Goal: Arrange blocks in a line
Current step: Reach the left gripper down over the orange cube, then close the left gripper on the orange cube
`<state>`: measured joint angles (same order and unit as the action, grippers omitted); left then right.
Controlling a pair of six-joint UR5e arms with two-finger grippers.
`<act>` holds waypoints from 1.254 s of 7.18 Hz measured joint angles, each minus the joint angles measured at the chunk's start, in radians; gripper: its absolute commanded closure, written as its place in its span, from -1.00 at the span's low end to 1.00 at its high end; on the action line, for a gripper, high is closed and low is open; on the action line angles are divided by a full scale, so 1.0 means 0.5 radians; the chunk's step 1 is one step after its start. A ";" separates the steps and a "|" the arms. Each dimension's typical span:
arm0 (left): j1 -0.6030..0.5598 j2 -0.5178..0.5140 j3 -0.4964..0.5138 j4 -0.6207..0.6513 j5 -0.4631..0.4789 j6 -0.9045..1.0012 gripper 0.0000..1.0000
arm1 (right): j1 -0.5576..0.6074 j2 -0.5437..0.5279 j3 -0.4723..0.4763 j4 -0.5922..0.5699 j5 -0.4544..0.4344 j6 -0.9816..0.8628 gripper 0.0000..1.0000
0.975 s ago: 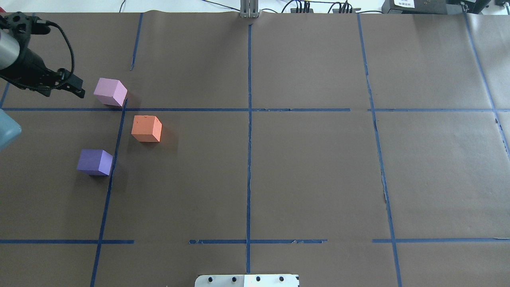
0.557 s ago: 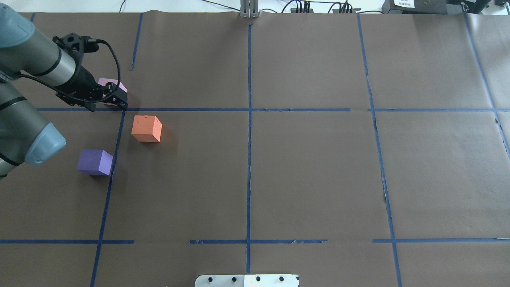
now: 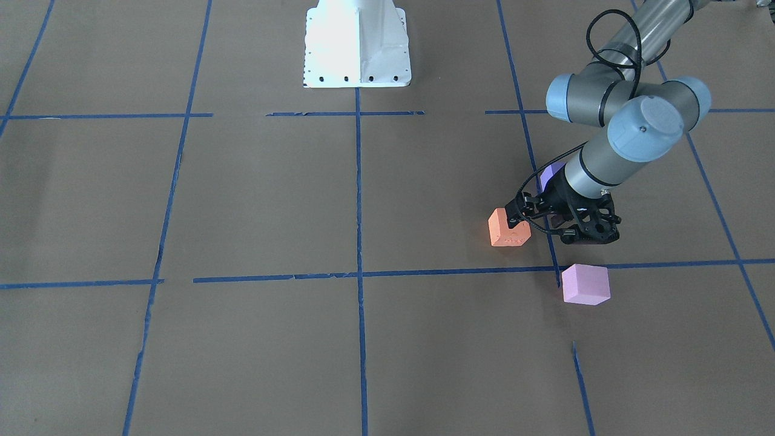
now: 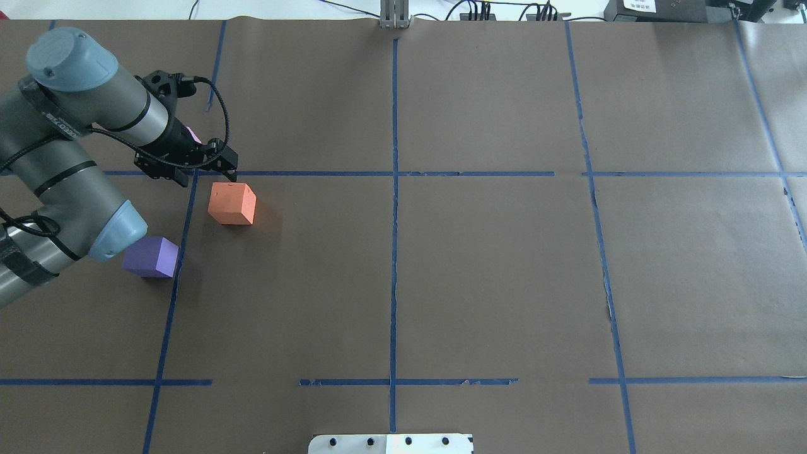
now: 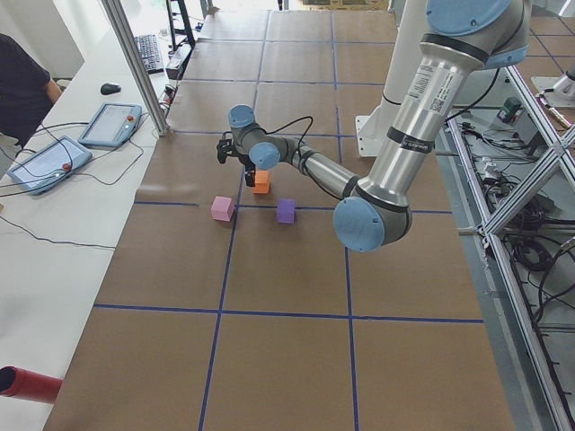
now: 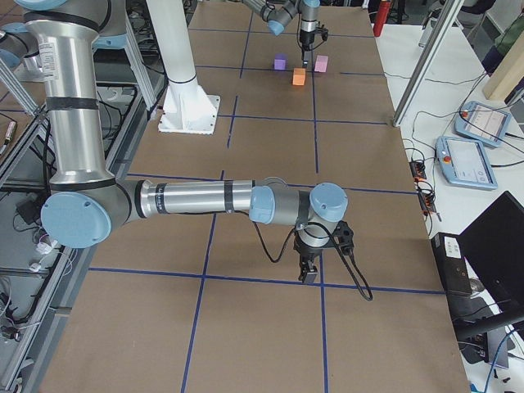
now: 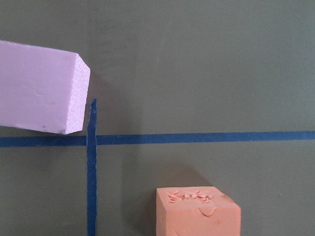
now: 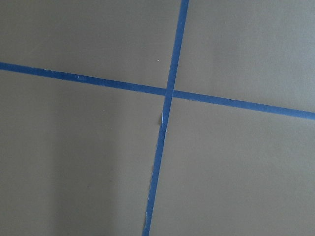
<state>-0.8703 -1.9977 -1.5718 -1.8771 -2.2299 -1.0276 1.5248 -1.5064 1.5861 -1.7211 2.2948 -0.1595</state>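
My left gripper grabs the orange block's opposite sides next, to set the orange block in line with the other blocks.
The orange block (image 4: 232, 203) (image 3: 508, 229) (image 7: 197, 211), the dark purple block (image 4: 151, 256) (image 3: 551, 174) and the pale pink block (image 3: 584, 284) (image 7: 39, 93) stand apart on the brown paper at the robot's left. In the overhead view my left arm hides nearly all of the pink block (image 4: 192, 134). My left gripper (image 4: 207, 171) (image 3: 560, 227) hovers open and empty over the tape crossing between the pink and orange blocks. My right gripper (image 6: 309, 274) points down over bare paper far from the blocks. I cannot tell if it is open or shut.
Blue tape lines (image 4: 394, 189) divide the paper into a grid. The white robot base plate (image 3: 357, 42) (image 4: 391, 443) stands at the table's near middle edge. A side table with tablets (image 5: 112, 124) and cables lies beyond the far edge.
My left arm has swung in from the left edge, over the pink block, to the spot just beyond the orange block. The blocks have not moved.
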 measured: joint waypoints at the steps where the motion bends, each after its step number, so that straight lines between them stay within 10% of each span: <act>1: 0.031 -0.010 0.006 0.005 0.015 -0.079 -1.00 | 0.000 0.000 0.000 0.000 0.000 0.000 -1.00; 9: 0.146 -0.053 0.031 0.158 0.122 -0.119 -1.00 | 0.000 0.000 0.000 0.000 0.000 0.000 -1.00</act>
<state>-0.7974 -2.0241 -1.5565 -1.7980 -2.1687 -1.0872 1.5248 -1.5064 1.5861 -1.7211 2.2948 -0.1596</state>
